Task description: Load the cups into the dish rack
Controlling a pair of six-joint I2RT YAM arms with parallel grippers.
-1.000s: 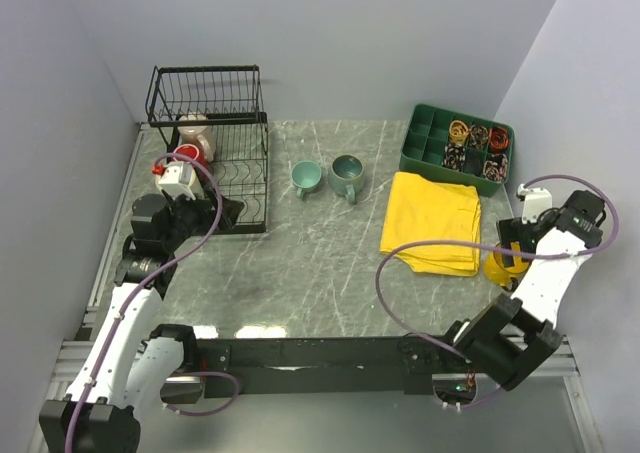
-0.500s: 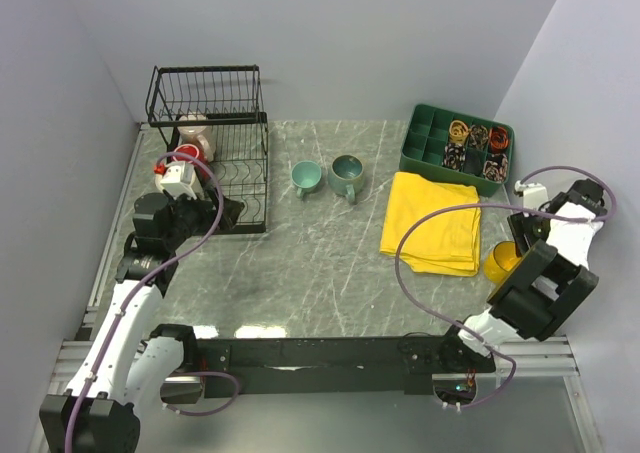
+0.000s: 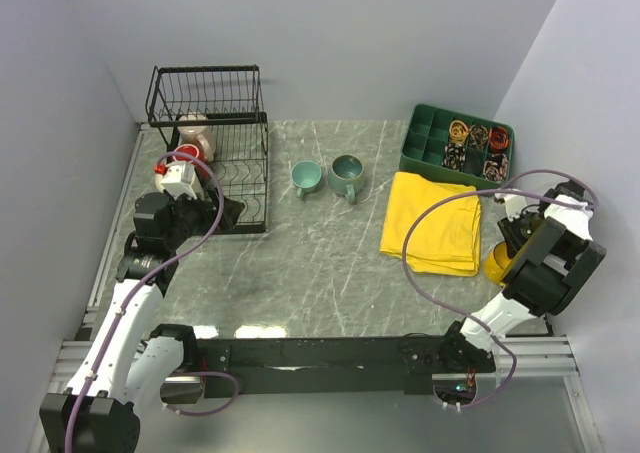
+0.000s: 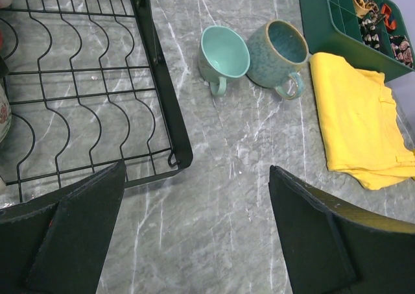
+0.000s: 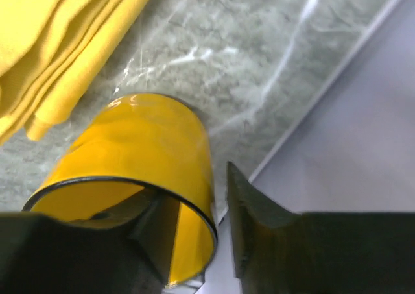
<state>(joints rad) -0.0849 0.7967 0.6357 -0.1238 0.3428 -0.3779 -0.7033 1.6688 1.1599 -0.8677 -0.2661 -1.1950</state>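
The yellow cup would stay behind if I lifted my right gripper now, because there is a gap between the cup's side (image 5: 207, 206) and the gripper's outer finger.
A yellow cup (image 3: 495, 263) (image 5: 142, 145) stands at the table's right edge beside the wall. My right gripper (image 3: 510, 241) (image 5: 194, 190) straddles its wall, one finger inside and one outside with a thin gap showing, still open. Two teal cups (image 3: 306, 177) (image 3: 347, 173) stand mid-table, also seen in the left wrist view as a light teal cup (image 4: 224, 50) and a darker teal cup (image 4: 279, 44). The black wire dish rack (image 3: 245, 188) (image 4: 162, 80) holds a red cup (image 3: 187, 154) and a pale cup (image 3: 193, 128). My left gripper (image 3: 225, 213) (image 4: 196, 177) hangs open and empty over the marble by the rack's near corner.
A folded yellow cloth (image 3: 435, 221) (image 5: 58, 41) lies just left of the yellow cup. A green compartment tray (image 3: 425, 138) (image 4: 324, 21) with small items sits at the back right. The side wall (image 5: 363, 112) is close to my right gripper.
My right arm swung and lowered onto the yellow cup, and its jaws have narrowed round the cup's wall. The left arm has not moved.
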